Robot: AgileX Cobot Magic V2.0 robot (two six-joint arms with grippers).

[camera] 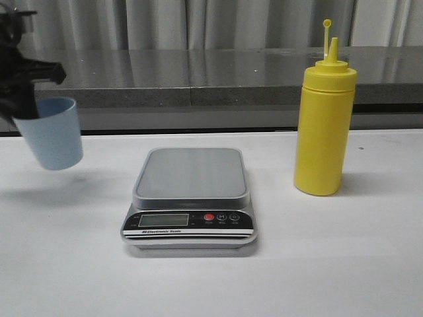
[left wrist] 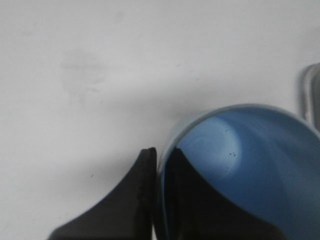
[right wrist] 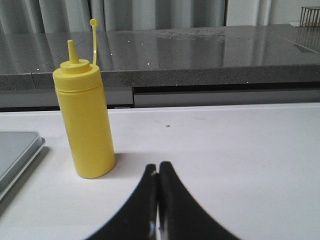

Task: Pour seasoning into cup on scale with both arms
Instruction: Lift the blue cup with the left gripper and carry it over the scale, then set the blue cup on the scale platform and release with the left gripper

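The pale blue cup is still short of the scale's platform, so it should move there before my left gripper lets go.
My left gripper [camera: 26, 99] is shut on the rim of the pale blue cup [camera: 51, 133] and holds it tilted above the table, left of the scale [camera: 190, 198]. In the left wrist view one finger [left wrist: 135, 195] is outside the cup wall and one inside the cup [left wrist: 250, 160]. The yellow seasoning bottle [camera: 323, 125] stands upright on the table right of the scale, cap off its nozzle. In the right wrist view my right gripper [right wrist: 158, 170] is shut and empty, held back from the bottle [right wrist: 85, 120]. The right arm does not show in the front view.
A grey stone counter [camera: 211, 76] runs along the back behind the white table [camera: 344, 264]. The scale's platform is bare; its edge shows in the right wrist view [right wrist: 15, 155] and in the left wrist view [left wrist: 312, 95].
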